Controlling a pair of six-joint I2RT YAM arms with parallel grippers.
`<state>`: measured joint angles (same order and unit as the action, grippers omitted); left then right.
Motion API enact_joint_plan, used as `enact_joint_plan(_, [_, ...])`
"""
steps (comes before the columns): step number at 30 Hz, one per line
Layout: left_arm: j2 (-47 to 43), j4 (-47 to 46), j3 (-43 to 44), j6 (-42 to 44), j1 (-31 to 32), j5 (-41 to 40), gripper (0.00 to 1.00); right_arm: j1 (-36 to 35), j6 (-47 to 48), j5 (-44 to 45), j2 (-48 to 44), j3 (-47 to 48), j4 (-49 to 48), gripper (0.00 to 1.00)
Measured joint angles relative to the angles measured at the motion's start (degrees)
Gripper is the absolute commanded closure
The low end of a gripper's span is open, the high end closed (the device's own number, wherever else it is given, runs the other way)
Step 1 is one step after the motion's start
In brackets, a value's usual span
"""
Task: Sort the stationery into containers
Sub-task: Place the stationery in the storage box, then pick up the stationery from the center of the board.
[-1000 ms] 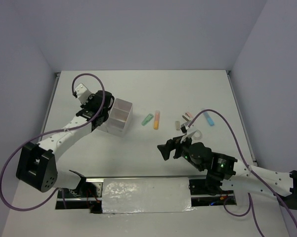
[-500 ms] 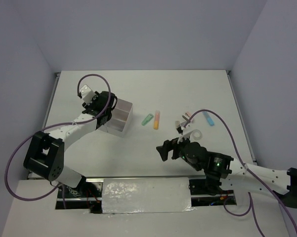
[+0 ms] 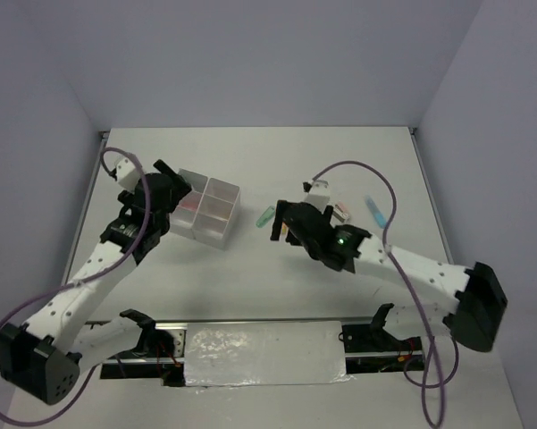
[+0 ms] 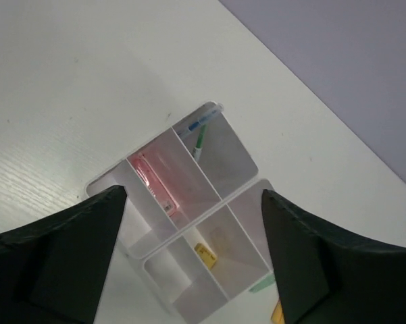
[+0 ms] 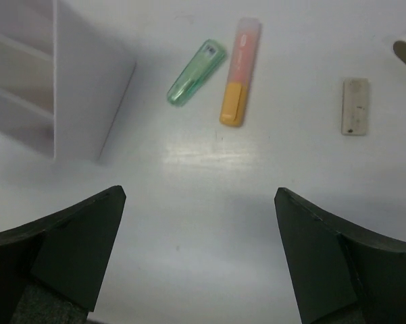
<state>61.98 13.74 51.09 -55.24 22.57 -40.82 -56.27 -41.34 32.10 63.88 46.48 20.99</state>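
The green marker will be picked up by one end with my right gripper. Its other end stays free to hand over to my left gripper.
The whitish six-compartment box [image 3: 216,214] stands left of centre. In the left wrist view, the box [image 4: 240,152] holds a pink marker [image 4: 150,181], a green pen [image 4: 199,140] and a small yellow item [image 4: 205,255], each in its own compartment. My left gripper [image 3: 172,189] hangs open just left of and above the box, its fingers [image 4: 54,260] empty. My right gripper [image 3: 281,221] is open above the table, just short of a green marker [image 5: 197,72] and an orange-pink marker [image 5: 240,71]. A tan eraser [image 5: 354,106] lies to their right.
A blue marker [image 3: 375,213] and a small, short block [image 3: 342,213] lie right of the right gripper. The right arm's purple cable [image 3: 362,170] arcs over that area. The box's near corner [image 5: 88,101] stands left of the right gripper. Walls close the table on three sides.
My left gripper has opened and drawn back from above the box to its left side. My right arm has swung away from the table's front, up and left, over the green and orange markers.
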Motion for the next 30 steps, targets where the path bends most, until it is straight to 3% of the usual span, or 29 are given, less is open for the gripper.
enact_joint_plan(4, [-9.3, 5.3, 0.0, 5.7, 2.1, 4.3, 0.01, 5.0, -7.0, 0.1, 18.0, 16.2, 8.3, 0.0])
enact_joint_plan(10, [-18.1, 16.4, 1.5, 12.2, 8.9, 10.9, 0.01, 5.2, -14.2, -0.9, 37.9, 33.2, 14.6, 0.13])
enact_joint_plan(15, [-24.3, 22.8, 5.4, 19.7, 8.9, 11.3, 0.01, 5.3, -19.0, -1.7, 42.3, 33.8, 16.1, 0.21])
enact_joint_plan(20, [-32.0, 25.1, 2.2, 23.7, 8.9, 7.2, 0.01, 5.9, -21.9, -1.7, 42.8, 33.8, 15.5, 0.3])
enact_joint_plan(30, [-30.2, 25.3, 0.1, 27.0, 4.1, 9.1, 0.01, 10.9, -22.1, -2.6, 52.0, 38.6, 15.1, 0.34])
